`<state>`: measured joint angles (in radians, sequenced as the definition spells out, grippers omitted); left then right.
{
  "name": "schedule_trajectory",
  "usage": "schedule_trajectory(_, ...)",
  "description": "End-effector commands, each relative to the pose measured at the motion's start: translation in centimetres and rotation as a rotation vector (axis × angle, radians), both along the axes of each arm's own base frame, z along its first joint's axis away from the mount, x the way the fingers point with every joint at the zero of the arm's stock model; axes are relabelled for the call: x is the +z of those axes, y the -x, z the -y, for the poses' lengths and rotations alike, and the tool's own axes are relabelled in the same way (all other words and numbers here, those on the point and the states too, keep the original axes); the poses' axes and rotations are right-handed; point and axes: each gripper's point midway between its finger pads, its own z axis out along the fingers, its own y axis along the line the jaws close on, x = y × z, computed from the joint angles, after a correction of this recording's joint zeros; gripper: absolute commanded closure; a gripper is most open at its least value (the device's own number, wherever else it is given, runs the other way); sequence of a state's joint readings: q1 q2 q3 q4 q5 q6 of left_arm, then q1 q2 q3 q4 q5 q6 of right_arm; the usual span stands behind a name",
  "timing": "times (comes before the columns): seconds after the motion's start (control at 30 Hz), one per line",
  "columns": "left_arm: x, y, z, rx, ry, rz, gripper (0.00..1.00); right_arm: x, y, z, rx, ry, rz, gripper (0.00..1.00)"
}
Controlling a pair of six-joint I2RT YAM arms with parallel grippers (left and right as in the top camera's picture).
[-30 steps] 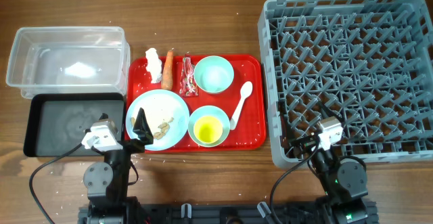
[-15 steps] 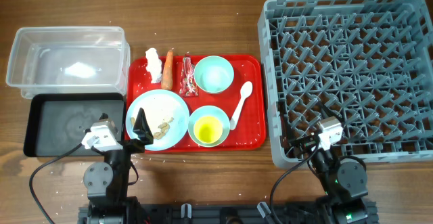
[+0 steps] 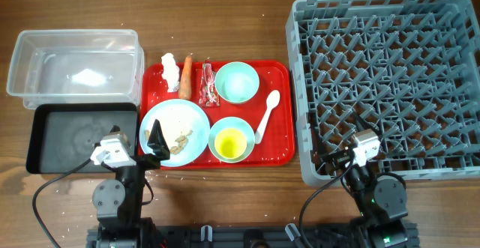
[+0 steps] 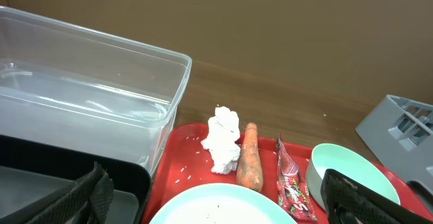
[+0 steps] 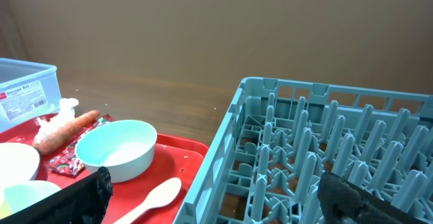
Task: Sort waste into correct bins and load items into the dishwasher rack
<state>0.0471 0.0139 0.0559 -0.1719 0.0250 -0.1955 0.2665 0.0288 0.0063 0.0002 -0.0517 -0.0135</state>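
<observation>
My left gripper will reach the yellow cup (image 3: 230, 141) and grab it by its rim, so the cup's base stays free and the cup can be handed over to my right gripper.
On the red tray (image 3: 279, 152) lie a white tissue (image 3: 171, 72), an orange carrot (image 3: 186, 76) and a red wrapper (image 3: 208, 85). Beside them are a mint-green bowl (image 3: 237, 82), a white spoon (image 3: 267, 115) and a pale blue plate (image 3: 171, 121) with beige crumbs (image 3: 180, 138). A yellow cup (image 3: 230, 141) sits inside a light blue bowl (image 3: 216, 130). The clear tub (image 3: 75, 38) and black tub (image 3: 45, 139) stand at the left. The grey rack (image 3: 386, 87) is at the right. My left gripper (image 3: 157, 138) (image 4: 223, 207) is open over the plate's near edge. My right gripper (image 3: 335, 158) (image 5: 216, 204) is open by the rack's near left corner.
The left wrist view shows the tissue (image 4: 223, 139), carrot (image 4: 249, 158), wrapper (image 4: 289, 183) and clear tub (image 4: 88, 95) ahead. The right wrist view shows the mint-green bowl (image 5: 116, 149), spoon (image 5: 152, 197) and rack wall (image 5: 223, 149). Bare wood lies behind the tray.
</observation>
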Motion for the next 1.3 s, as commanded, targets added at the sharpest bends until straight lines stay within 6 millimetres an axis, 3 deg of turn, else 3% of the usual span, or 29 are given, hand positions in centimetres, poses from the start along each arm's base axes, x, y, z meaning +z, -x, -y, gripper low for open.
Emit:
schedule_trajectory(0.0, -0.1, 0.0, 0.3, -0.021, -0.005, 0.004, 0.00, 0.1, 0.1, -0.1, 0.007, 0.007, 0.009, 0.00)
schedule_trajectory(0.1, 0.1, 0.0, 1.0, -0.062, 0.002, 0.010, 0.00, 0.1, 0.1, -0.1, 0.010, 0.002, 0.008, 0.00)
schedule_trajectory(0.17, 1.9, 0.1, 3.2, -0.190, 0.009, 0.080, 0.00, 2.2, 0.4, -0.9, 0.056, -0.023, 0.088, 0.00)
schedule_trajectory(0.23, 3.4, 0.2, 3.4, -0.200, 0.014, 0.134, 0.00, 4.8, 1.2, -1.8, 0.124, -0.060, 0.187, 0.00)
schedule_trajectory(0.33, 6.5, 0.6, 3.2, -0.188, 0.024, 0.211, 0.00, 8.4, 2.0, -1.7, 0.135, -0.122, 0.243, 0.00)
schedule_trajectory(0.4, 8.8, 0.8, 2.3, -0.135, 0.070, 0.241, 0.00, 9.6, 2.3, -1.7, 0.138, -0.125, 0.201, 0.00)
schedule_trajectory(0.5, 11.9, 0.6, 2.1, -0.118, 0.094, 0.241, 0.00, 9.9, 2.2, -1.7, 0.130, -0.119, 0.037, 0.00)
schedule_trajectory(0.67, 15.1, -2.2, 3.0, -0.168, 0.132, -0.046, 0.00, 10.8, 0.1, -2.3, 0.114, -0.061, -0.290, 0.00)
schedule_trajectory(0.87, 16.5, -5.3, 4.7, -0.234, 0.221, -0.478, 0.00, 12.5, -3.4, -4.8, 0.208, 0.074, -0.598, 0.00)
schedule_trajectory(0.93, 17.1, -5.7, 6.9, -0.355, 0.286, -0.538, 0.00, 13.5, -4.3, -6.0, 0.261, 0.062, -0.660, 0.00)
schedule_trajectory(1.0, 17.0, -6.0, 8.7, -0.464, 0.340, -0.565, 0.00, 13.8, -4.5, -7.0, 0.315, 0.045, -0.707, 0.00)
schedule_trajectory(1.1, 14.0, -5.7, 9.7, -0.472, 0.360, -0.708, 0.01, 13.4, -5.6, -7.0, 0.294, 0.037, -0.725, 0.00)
schedule_trajectory(1.2, 8.3, -3.2, 10.8, -0.357, 0.285, -0.988, 0.14, 12.6, -7.7, -2.2, -0.072, -0.153, -0.798, 0.00)
schedule_trajectory(1.27, 5.1, -1.6, 11.6, -0.294, 0.170, -1.118, 0.25, 12.4, -8.3, -0.8, -0.134, -0.176, -0.802, 0.00)
